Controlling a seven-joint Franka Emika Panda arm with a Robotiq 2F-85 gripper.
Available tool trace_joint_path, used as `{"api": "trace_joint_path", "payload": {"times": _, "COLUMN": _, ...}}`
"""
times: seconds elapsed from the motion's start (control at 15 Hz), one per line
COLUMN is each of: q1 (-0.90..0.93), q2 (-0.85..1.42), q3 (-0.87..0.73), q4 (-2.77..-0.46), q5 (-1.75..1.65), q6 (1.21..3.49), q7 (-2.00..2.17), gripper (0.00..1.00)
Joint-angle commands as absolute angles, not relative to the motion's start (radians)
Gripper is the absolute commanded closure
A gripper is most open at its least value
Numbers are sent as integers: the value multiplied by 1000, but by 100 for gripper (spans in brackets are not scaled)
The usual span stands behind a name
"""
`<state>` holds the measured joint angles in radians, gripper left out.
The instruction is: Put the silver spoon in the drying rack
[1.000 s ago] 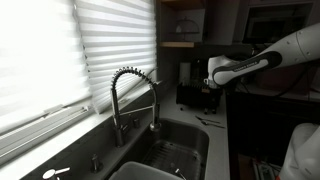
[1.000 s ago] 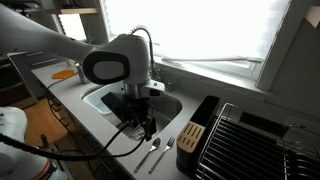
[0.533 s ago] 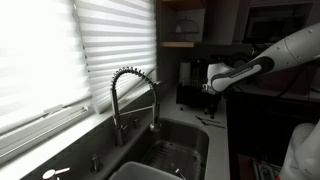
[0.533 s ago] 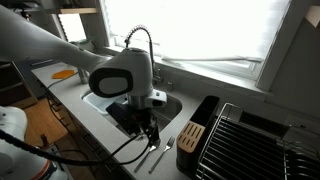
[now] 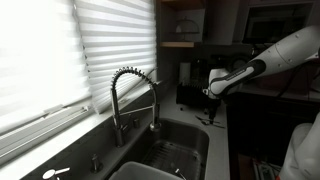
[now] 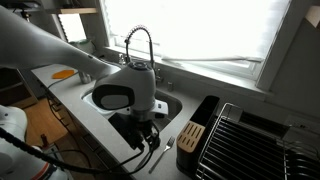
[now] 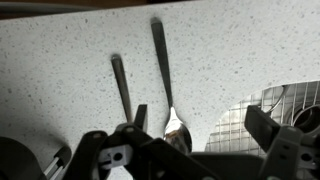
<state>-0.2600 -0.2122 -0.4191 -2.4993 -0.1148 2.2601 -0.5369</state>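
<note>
The silver spoon (image 7: pixel 166 85) should go into the dark drying rack with its handle first. My gripper needs to grab the spoon by its bowl end next, so the handle stays free.
In the wrist view the silver spoon (image 7: pixel 166 85) lies on the speckled counter with its bowl toward me. Its bowl sits just inside my left finger. My gripper (image 7: pixel 200 125) is open and empty, and hovers low over the spoon's bowl. In both exterior views the gripper (image 6: pixel 152 135) (image 5: pixel 211 103) hangs just above the counter beside the sink. The dark boxy drying rack (image 6: pixel 205 138) stands on the counter just past the utensils, and shows as a dark box (image 5: pixel 190 94) behind the arm.
A second utensil (image 7: pixel 120 82) lies parallel beside the spoon, and the pair shows under the gripper (image 6: pixel 165 150). The sink basin with its wire grid (image 7: pixel 250 118) is close by. The coiled-spring faucet (image 5: pixel 133 95) stands behind the sink. A wire rack (image 6: pixel 255 140) lies beyond the dark rack.
The arm has come straight down toward the utensils on the counter. The gripper stays open. The spoon has not moved.
</note>
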Motion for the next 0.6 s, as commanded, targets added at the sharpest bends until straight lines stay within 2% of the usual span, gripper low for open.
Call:
{"api": "trace_joint_path", "payload": {"times": 0.0, "q1": -267, "q2": -168, "q3": -425, "q4": -2503, "q5": -73, "q6": 2302, "q7": -612, "gripper": 2}}
{"api": "trace_joint_path", "payload": {"times": 0.27, "q1": -272, "q2": -129, "q3": -418, "q4": -2502, "q5": -69, "q6": 2339, "q7": -628, "gripper": 1}}
{"api": "trace_joint_path", "payload": {"times": 0.33, "q1": -273, "q2": -120, "q3": -417, "q4": -2503, "q5": -67, "q6": 2347, "q7": -634, "gripper": 7}}
{"api": "trace_joint_path", "payload": {"times": 0.47, "q1": -275, "q2": -102, "q3": -414, "q4": -2500, "q5": -64, "q6": 2362, "q7": -640, "gripper": 29}}
{"api": "trace_joint_path", "payload": {"times": 0.53, "q1": -276, "q2": -95, "q3": -412, "q4": -2499, "q5": -64, "q6": 2370, "q7": -643, "gripper": 32}}
